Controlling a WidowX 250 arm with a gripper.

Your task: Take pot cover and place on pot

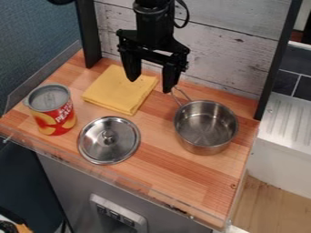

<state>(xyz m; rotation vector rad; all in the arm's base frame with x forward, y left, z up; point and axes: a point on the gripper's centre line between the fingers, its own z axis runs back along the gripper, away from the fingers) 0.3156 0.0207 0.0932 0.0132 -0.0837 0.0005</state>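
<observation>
My gripper takes hold of the round pot cover (108, 140) by its knob next, to set it on the silver pot.
The black gripper (149, 85) hangs above the back of the wooden counter, over the yellow cloth's right edge, its two fingers spread apart with nothing between them. The round silver pot cover (108, 140) lies on the counter at front left, its knob facing up, below and to the left of the gripper. To the right stands the silver pot (205, 126), open at the top and looking empty inside, with its wire handle pointing up and left, close to the gripper's right finger.
A folded yellow cloth (119, 89) lies at the back left. Left of the cover stands a red and yellow can (52, 109). A clear low rim runs along the front of the wooden counter (176, 175); a whitewashed plank wall (224, 41) rises behind.
</observation>
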